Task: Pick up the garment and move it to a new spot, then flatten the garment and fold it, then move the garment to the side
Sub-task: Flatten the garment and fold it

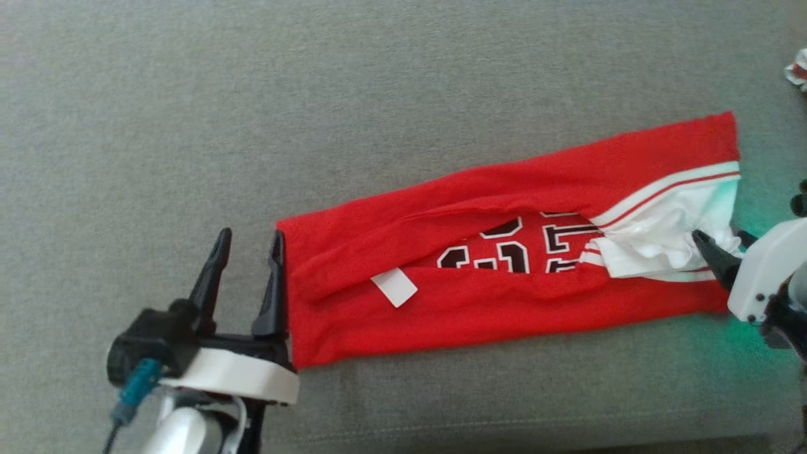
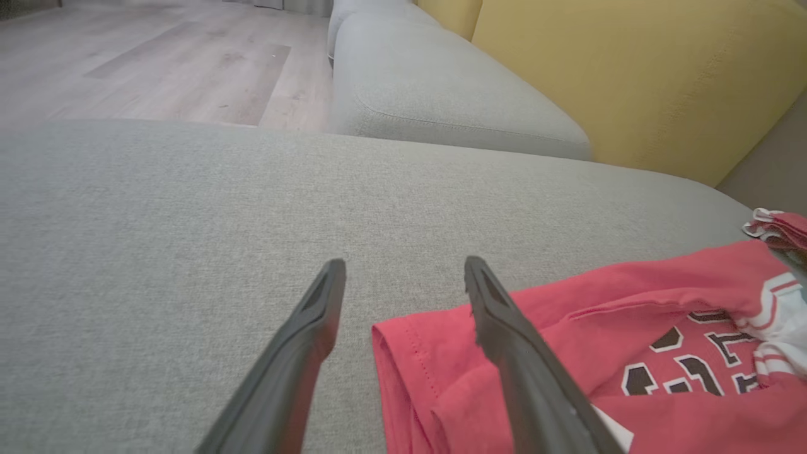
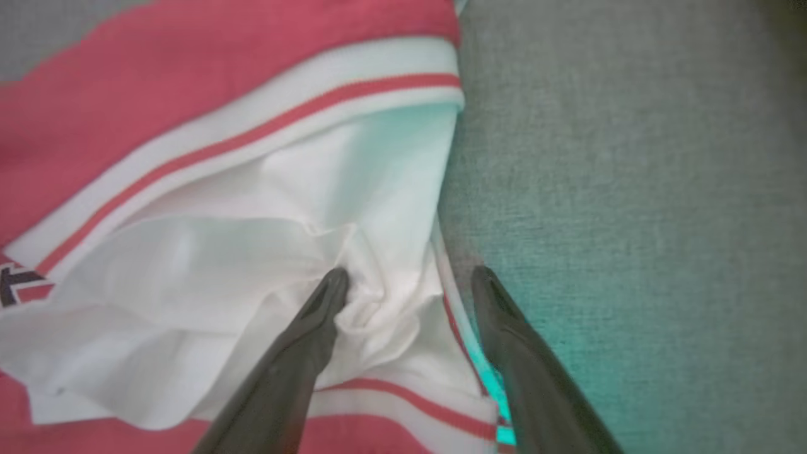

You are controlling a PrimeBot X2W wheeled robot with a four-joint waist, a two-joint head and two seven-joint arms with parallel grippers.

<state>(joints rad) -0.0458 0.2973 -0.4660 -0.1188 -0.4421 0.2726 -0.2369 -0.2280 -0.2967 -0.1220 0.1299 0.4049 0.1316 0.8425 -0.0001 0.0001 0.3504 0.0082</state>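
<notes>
My right gripper grabs the red jersey by its white-trimmed end (image 1: 731, 226) next, to fold the long band (image 1: 484, 257) over on itself.
The garment (image 1: 479, 189) is a red jersey with black-and-white numbers and white striped trim, folded into a long band on the grey sofa seat (image 1: 378, 94). My left gripper (image 1: 250, 236) stands open at the band's left end, its right finger against the red edge, nothing held. In the left wrist view the left gripper (image 2: 405, 265) straddles the garment (image 2: 599, 302) corner and bare cushion. My right gripper (image 1: 720, 237) is open at the right end, over bunched white fabric. In the right wrist view the right gripper (image 3: 411, 274) has one finger on the garment (image 3: 252, 208), the other over cushion.
A small red-and-white cloth (image 1: 797, 69) lies at the far right edge of the seat. A yellow back cushion (image 2: 630, 75) rises behind, a second grey cushion (image 2: 441, 88) adjoins, and wooden floor (image 2: 157, 57) lies beyond. The seat's front edge runs along the head view's bottom.
</notes>
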